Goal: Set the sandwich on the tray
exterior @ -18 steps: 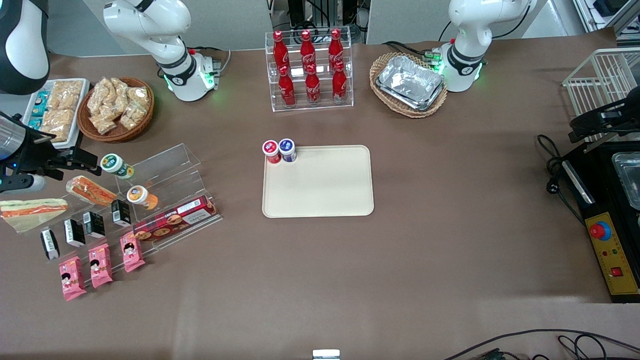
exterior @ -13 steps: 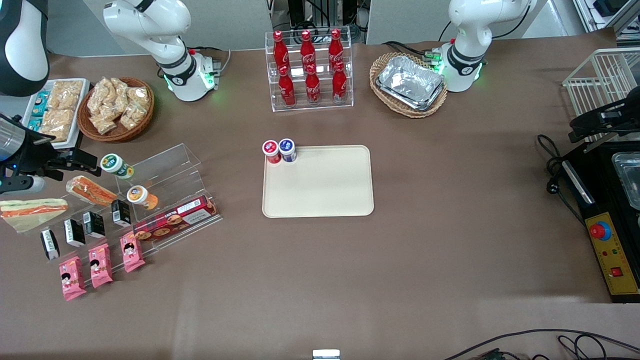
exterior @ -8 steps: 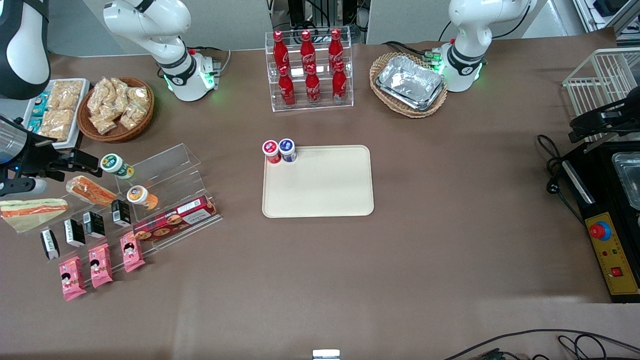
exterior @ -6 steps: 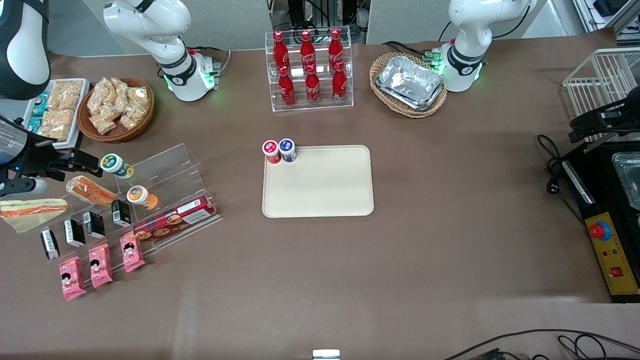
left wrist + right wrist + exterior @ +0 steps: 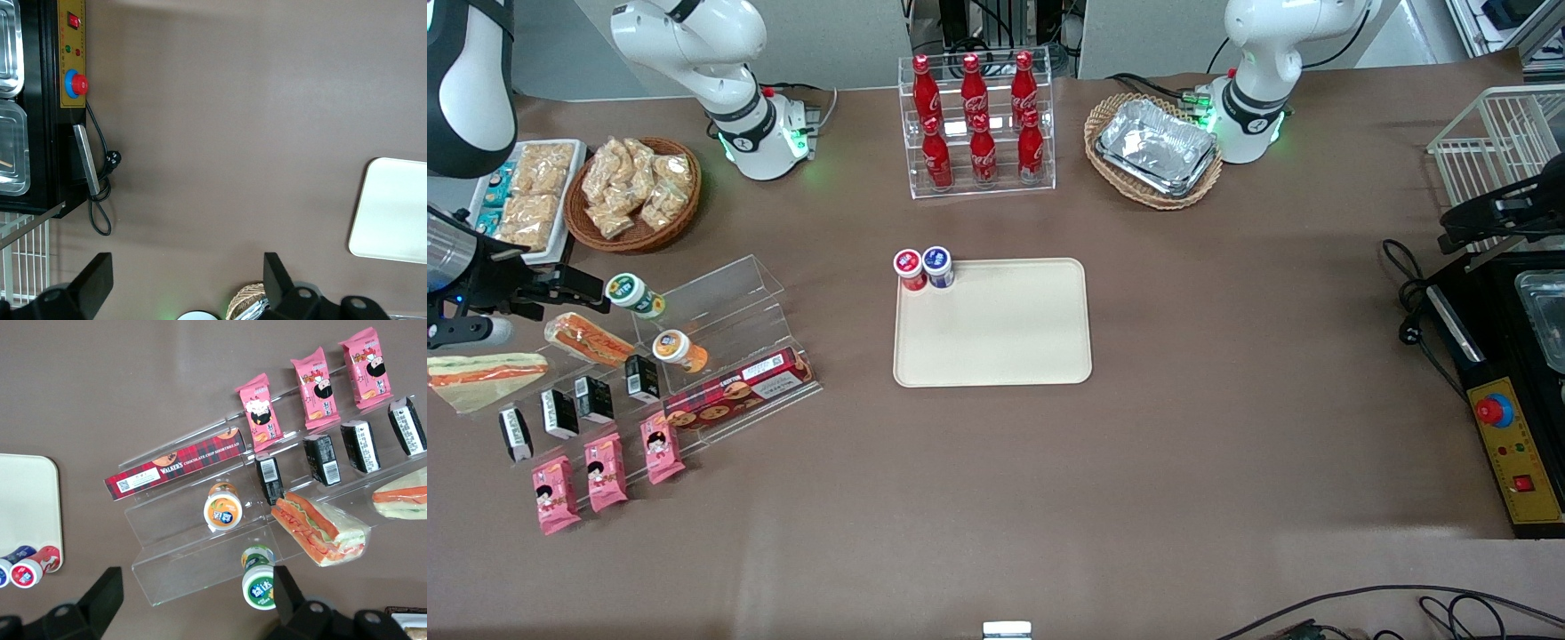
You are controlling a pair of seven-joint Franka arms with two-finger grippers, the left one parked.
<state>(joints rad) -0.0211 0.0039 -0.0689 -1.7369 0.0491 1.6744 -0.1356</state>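
Note:
The pale wedge sandwich needs to go on the tray (image 5: 996, 333), so my right gripper should grab it next by its wrapped body (image 5: 480, 378).
The sandwich (image 5: 486, 372) is a clear-wrapped pale wedge with an orange and green filling. It lies on the clear stepped stand (image 5: 720, 302) at the working arm's end of the table and also shows in the right wrist view (image 5: 402, 496). The cream tray (image 5: 996, 333) lies flat mid-table, far from it, and shows in the right wrist view (image 5: 27, 500) and the left wrist view (image 5: 393, 207). My right gripper (image 5: 551, 293) hangs open and empty above the stand, a little farther from the front camera than the sandwich. In its own view the gripper (image 5: 193, 600) has its fingers wide apart.
An oblong orange-topped wrapped roll (image 5: 587, 339) lies beside the sandwich. The stand also holds two small jars (image 5: 635, 294), black packs, pink packets (image 5: 606, 471) and a tartan biscuit box (image 5: 738, 388). Two small jars (image 5: 923, 267) stand on the tray's corner. Snack baskets and a cola rack (image 5: 976, 124) stand farther back.
My right gripper has drifted only slightly above the stand and stays open. The sandwich, tray and other items have not moved.

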